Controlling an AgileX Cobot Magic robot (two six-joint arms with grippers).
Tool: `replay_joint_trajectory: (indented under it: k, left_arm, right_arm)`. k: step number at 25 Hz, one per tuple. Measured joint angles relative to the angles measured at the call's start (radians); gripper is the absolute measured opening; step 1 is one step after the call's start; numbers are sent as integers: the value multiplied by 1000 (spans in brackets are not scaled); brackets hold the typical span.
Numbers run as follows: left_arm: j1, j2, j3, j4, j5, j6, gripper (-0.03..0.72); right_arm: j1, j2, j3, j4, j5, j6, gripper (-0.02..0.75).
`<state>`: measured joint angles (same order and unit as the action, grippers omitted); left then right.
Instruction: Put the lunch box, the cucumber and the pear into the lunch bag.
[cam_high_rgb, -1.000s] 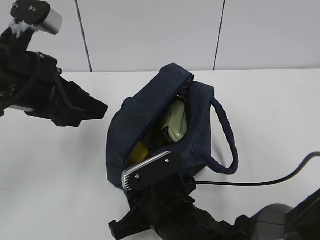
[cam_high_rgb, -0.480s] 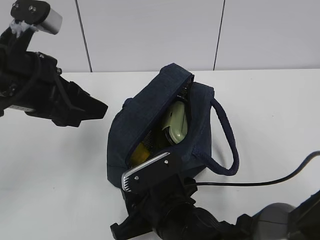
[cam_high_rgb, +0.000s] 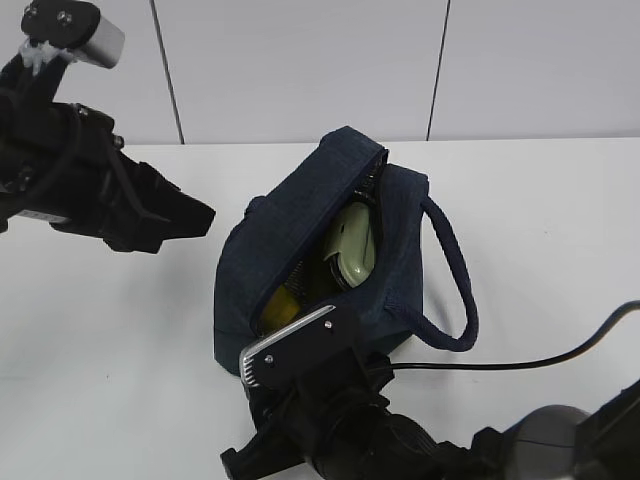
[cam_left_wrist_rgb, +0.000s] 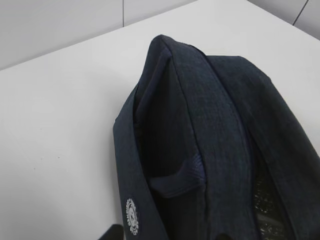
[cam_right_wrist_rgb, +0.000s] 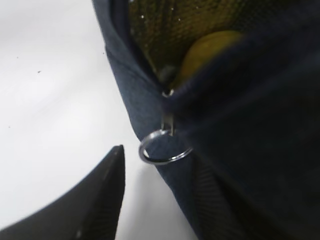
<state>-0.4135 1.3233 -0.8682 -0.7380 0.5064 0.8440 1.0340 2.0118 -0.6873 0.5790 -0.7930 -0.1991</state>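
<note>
I will next use my right gripper to grab the zipper by its metal ring pull (cam_right_wrist_rgb: 165, 148). Then I can close the packed lunch bag.
The dark navy lunch bag (cam_high_rgb: 300, 215) lies in the middle of the white table with its top zipper open. The lunch box (cam_high_rgb: 350, 245), with its sage-green lid, stands on edge inside it. The yellow pear (cam_high_rgb: 283, 300) lies in the bag's near end and also shows in the right wrist view (cam_right_wrist_rgb: 210, 50). I cannot make out the cucumber. My right gripper (cam_right_wrist_rgb: 155, 210) is open at the bag's near end, with the metal ring pull (cam_right_wrist_rgb: 165, 148) just ahead of its jaws and untouched. My left gripper (cam_high_rgb: 200, 213) hovers left of the bag, apart from it, and looks open and empty.
The bag's loop handle (cam_high_rgb: 455, 290) lies on the table to the right of the bag. A black cable (cam_high_rgb: 520, 362) runs across the front right. A wall stands behind the table's far edge.
My right gripper has slid slightly back, toward the front left, away from the bag's end. The bag and the left arm have stayed put.
</note>
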Motion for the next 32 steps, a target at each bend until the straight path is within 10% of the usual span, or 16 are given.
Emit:
replay_joint_trajectory:
  k: [21, 32]
  left_arm:
    - [0, 0, 0, -2, -1, 0, 329]
    - [0, 0, 0, -2, -3, 0, 329]
  right_arm:
    - [0, 6, -39, 28, 28, -31, 319]
    - [0, 6, -39, 84, 55, -88, 0]
